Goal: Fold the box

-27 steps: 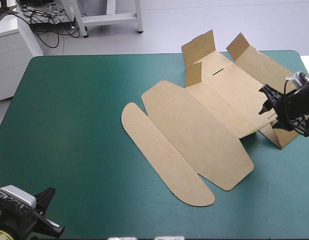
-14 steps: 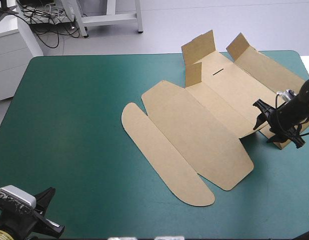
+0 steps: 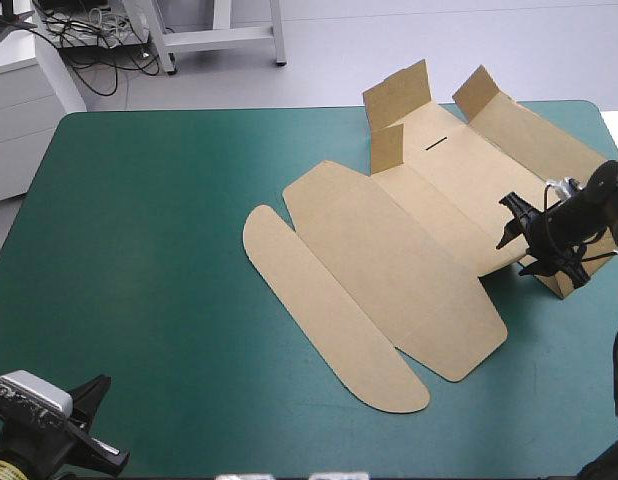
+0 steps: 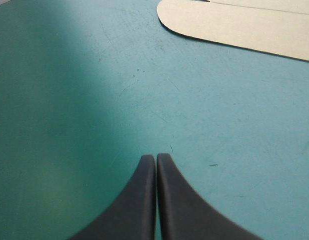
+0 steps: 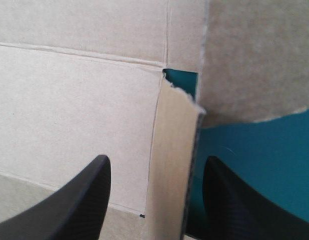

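Observation:
My right gripper grabs the small upright side flap by its free edge (image 5: 189,167) next, to get the box ready for folding.
The brown box (image 3: 419,250) lies as a cut sheet across the middle and right of the table, mostly flat. Short tabs (image 3: 397,95) stand up at its far end. My right gripper (image 3: 517,236) is open at the sheet's right side. In the right wrist view a raised side flap (image 5: 172,165) stands edge-on between the two black fingers (image 5: 92,200) of the gripper (image 5: 157,162). My left gripper (image 4: 155,160) is shut, held up over bare teal-green cover at the near left corner (image 3: 89,425). The box's rounded flap (image 4: 234,25) lies well ahead of it.
The long rounded flap (image 3: 329,310) reaches toward the table's near middle. The table's right edge (image 3: 614,130) is close beyond the right gripper. White furniture and cables (image 3: 89,40) stand past the far left corner.
My right gripper has come down and toward the box's middle, and now straddles the raised side flap. The left arm has not moved.

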Available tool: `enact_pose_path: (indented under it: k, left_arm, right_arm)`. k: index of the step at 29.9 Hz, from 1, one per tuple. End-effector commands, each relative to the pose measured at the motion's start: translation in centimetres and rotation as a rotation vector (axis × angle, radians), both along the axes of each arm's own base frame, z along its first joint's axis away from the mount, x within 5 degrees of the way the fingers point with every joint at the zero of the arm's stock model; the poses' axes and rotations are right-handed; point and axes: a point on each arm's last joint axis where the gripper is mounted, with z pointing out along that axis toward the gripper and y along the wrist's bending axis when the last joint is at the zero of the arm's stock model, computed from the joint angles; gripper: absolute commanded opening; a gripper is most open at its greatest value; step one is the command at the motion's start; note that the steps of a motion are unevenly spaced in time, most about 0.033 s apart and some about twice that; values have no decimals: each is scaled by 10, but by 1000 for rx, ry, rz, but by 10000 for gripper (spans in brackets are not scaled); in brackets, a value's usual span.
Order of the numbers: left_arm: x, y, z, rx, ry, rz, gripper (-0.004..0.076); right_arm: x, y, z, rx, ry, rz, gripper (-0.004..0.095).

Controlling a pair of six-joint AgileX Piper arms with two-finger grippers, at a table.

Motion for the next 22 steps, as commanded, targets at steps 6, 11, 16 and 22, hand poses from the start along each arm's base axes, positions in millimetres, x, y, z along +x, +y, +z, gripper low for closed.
enact_pose_path:
  k: [6, 11, 16, 22]
  left_arm:
    - [3, -1, 12, -27, -68, -8, -10]
    - [3, -1, 12, -27, -68, -8, -10]
    - [3, -1, 12, -27, -68, -8, -10]
    - [3, -1, 12, -27, -68, -8, -10]
  right_arm:
    - [2, 2, 12, 29, -59, 55, 214]
    - [-1, 3, 12, 33, -36, 102, -10]
    - [-2, 4, 12, 11, -55, 192, -20]
    - [-1, 0, 20, -67, -63, 251, -18]
